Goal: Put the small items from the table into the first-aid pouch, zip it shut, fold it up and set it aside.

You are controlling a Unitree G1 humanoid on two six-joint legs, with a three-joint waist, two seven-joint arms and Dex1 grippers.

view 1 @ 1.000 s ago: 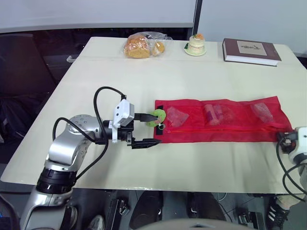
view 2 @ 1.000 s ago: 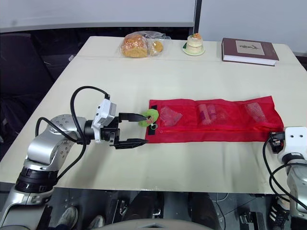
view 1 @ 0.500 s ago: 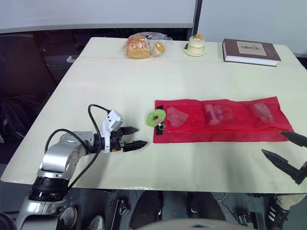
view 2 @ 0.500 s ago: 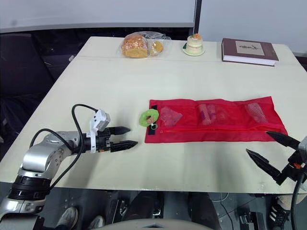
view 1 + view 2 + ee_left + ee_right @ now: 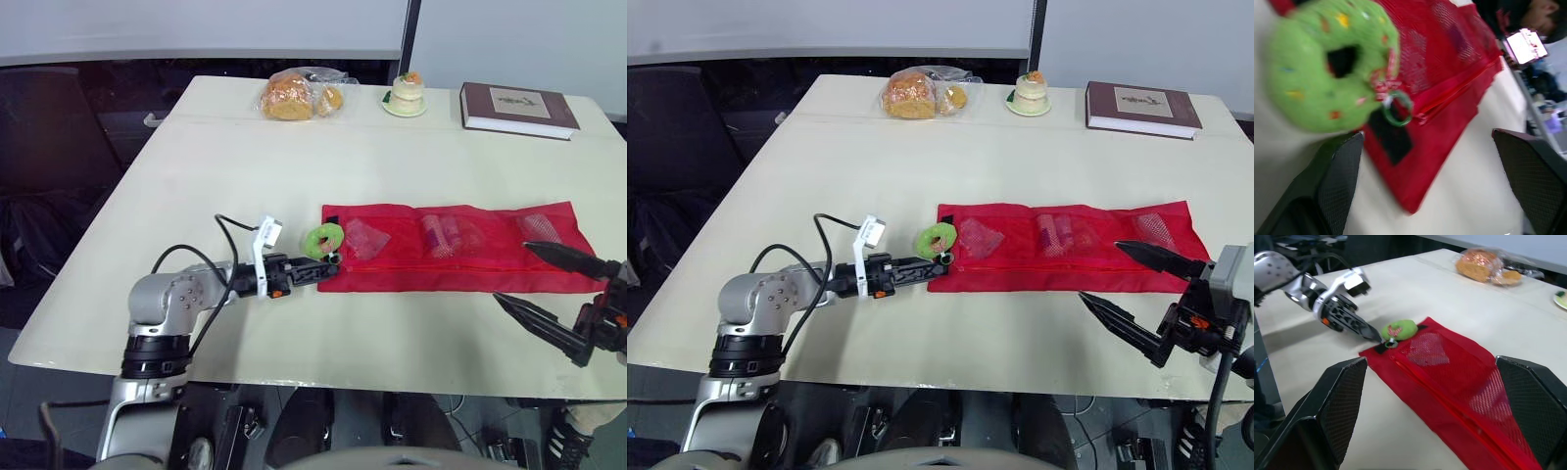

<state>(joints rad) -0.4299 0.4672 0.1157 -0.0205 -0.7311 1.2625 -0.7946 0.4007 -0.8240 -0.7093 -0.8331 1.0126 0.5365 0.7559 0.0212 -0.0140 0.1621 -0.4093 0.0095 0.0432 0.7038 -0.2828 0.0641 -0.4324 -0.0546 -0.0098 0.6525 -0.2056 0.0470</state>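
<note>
Next, my left gripper pinches the small green ring on the donut charm, since the ring lies within reach between my open fingers.
The red mesh first-aid pouch [image 5: 460, 250] lies flat and unfolded at mid-table, with small items visible through its pockets. A green donut charm [image 5: 321, 239] rests at its left end, tied to a green zipper ring [image 5: 1397, 106]. My left gripper [image 5: 323, 270] lies low on the table, open, its tips at the pouch's left front corner just below the charm. Nothing is held between its fingers [image 5: 1339, 176]. My right gripper [image 5: 510, 271] is open wide, pointing left over the pouch's right front part, and is empty.
At the far edge sit a bag of bread [image 5: 294, 96], a small cake on a plate [image 5: 409, 95] and a dark red book [image 5: 517, 108]. Bare tabletop lies left of and in front of the pouch, near the front edge [image 5: 294, 352].
The left gripper pulled back from the charm, then reached forward to the pouch's left corner. The right gripper swung up from the pouch's right end and now points left, open.
</note>
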